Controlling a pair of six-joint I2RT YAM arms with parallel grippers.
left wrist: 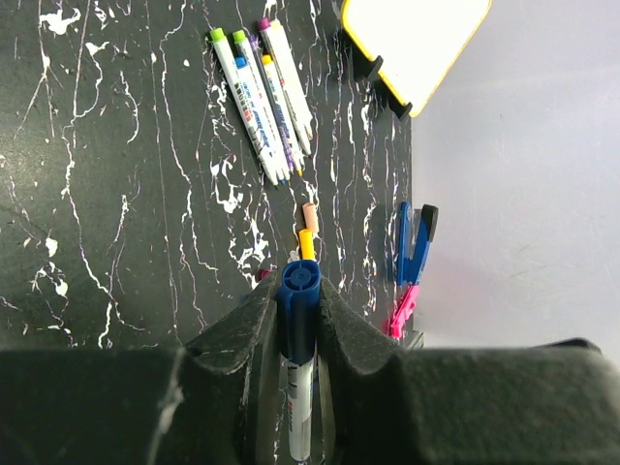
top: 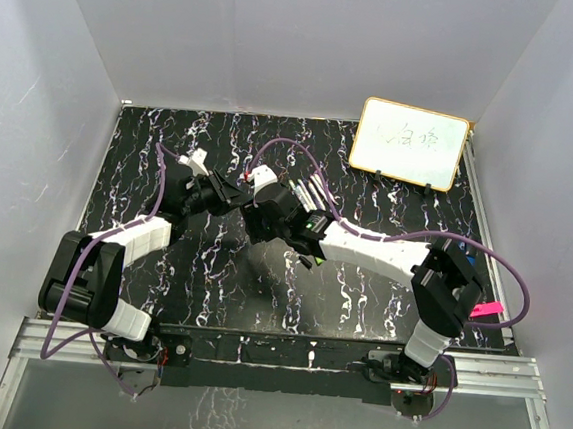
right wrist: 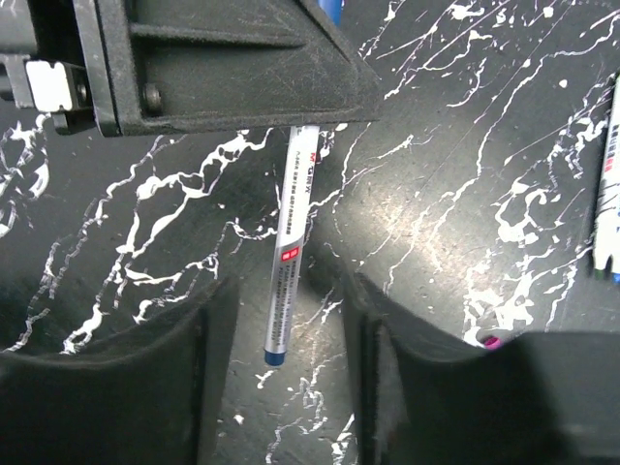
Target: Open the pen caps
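Observation:
My right gripper grabs the pen's white body near its blue tip next, to leave the pen's cap to my left gripper to open.
My left gripper is shut on the blue pen cap of one of the pens, whose white barrel runs back between the fingers. In the right wrist view that barrel hangs out of the left gripper and ends in a blue tip. It lies between the jaws of my right gripper, which stand open and clear of it on both sides. The two grippers meet mid-table. Several uncapped pens lie in a row on the black table.
Loose orange and yellow caps lie just ahead of the left fingers. A pink cap shows by the right finger. The yellow-framed whiteboard stands at the back right. A blue chunky object and pink strip lie by the right edge.

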